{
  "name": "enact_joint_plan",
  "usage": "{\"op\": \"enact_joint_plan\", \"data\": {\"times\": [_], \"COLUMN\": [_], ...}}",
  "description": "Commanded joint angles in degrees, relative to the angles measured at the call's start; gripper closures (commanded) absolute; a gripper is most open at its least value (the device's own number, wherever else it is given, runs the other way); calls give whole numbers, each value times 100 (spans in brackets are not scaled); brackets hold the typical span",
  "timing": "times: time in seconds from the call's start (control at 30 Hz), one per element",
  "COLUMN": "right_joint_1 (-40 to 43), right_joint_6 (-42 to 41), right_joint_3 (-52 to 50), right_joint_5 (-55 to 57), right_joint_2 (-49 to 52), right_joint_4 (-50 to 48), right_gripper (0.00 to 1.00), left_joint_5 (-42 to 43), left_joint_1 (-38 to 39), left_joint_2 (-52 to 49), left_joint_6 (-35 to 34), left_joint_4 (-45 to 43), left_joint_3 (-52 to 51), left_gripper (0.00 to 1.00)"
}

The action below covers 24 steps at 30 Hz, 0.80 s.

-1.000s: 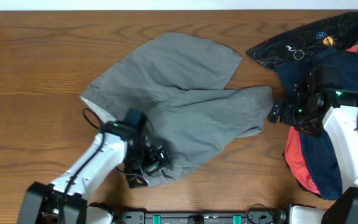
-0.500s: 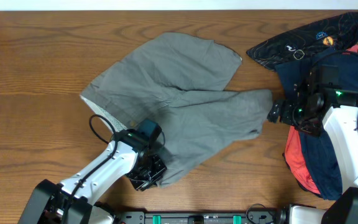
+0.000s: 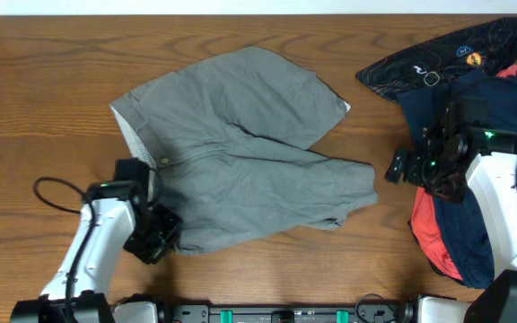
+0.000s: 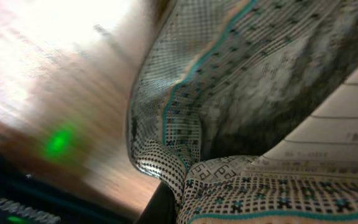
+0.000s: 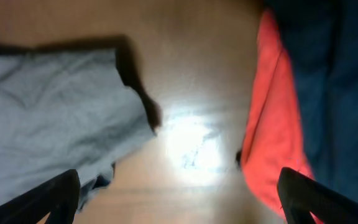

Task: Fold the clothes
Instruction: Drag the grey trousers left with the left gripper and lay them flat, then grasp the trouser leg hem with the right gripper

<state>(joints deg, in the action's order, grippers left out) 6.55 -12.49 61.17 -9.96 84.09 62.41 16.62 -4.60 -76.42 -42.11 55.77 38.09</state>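
Observation:
My right gripper grabs the grey shorts by the lower leg's hem next, opposite the held waistband corner, to fold leg over leg.
The grey shorts (image 3: 240, 152) lie spread across the middle of the table, waistband at the left, both legs pointing right. My left gripper (image 3: 155, 237) is shut on the lower left corner of the waistband. In the left wrist view the pale speckled lining (image 4: 241, 93) fills the middle and right, pinched at the bottom edge, with bare table at the left. My right gripper (image 3: 395, 169) hovers open just right of the lower leg's hem, nothing between its fingers (image 5: 55, 196). The hem's corner (image 5: 61, 118) lies at the left of the right wrist view.
A pile of other garments sits at the right edge: a navy one (image 3: 510, 99), a black printed one (image 3: 447, 58) and a red one (image 3: 429, 233), under the right arm. The left arm's cable (image 3: 48, 188) loops over the table.
My left gripper closed on the waistband corner and dragged it left. The shorts swung and flattened, and the leg hem drew away from the right gripper, which stayed put and open.

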Motion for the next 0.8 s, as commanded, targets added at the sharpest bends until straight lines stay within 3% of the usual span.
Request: {"op": "enact_joint_plan", "data": {"times": [0.0,0.1,0.4,0.57,0.7,0.77], "right_joint_1": [-149,-337,-984,-1252,-1362,-1370], "right_joint_6": [79,-2,-1001,-1648,-2149,-2286], "right_joint_3": [-166,-496,-1698,-2129,-2334,-2398], "right_joint_5": [-688,-859,-957,-813,-166,15], "right_joint_2": [15,15,22,24,24,24], "right_joint_4": [188,-35,-1908,-2811,-3250,-3366], "right_gripper": [1,1,2,19,27,36], "left_joint_5": [85,90,90,90,90,90], "left_joint_1": [-116,-107,-107,-107,-107,-107], "left_joint_2": [35,35,35,35,35,35], "left_joint_6": [614,612,614,614,634,636], "left_joint_4": [168,232,229,238,273,297], "left_joint_3": [61,46,46,46,46,46], "left_gripper": [94,94,94,94,94,94]}}
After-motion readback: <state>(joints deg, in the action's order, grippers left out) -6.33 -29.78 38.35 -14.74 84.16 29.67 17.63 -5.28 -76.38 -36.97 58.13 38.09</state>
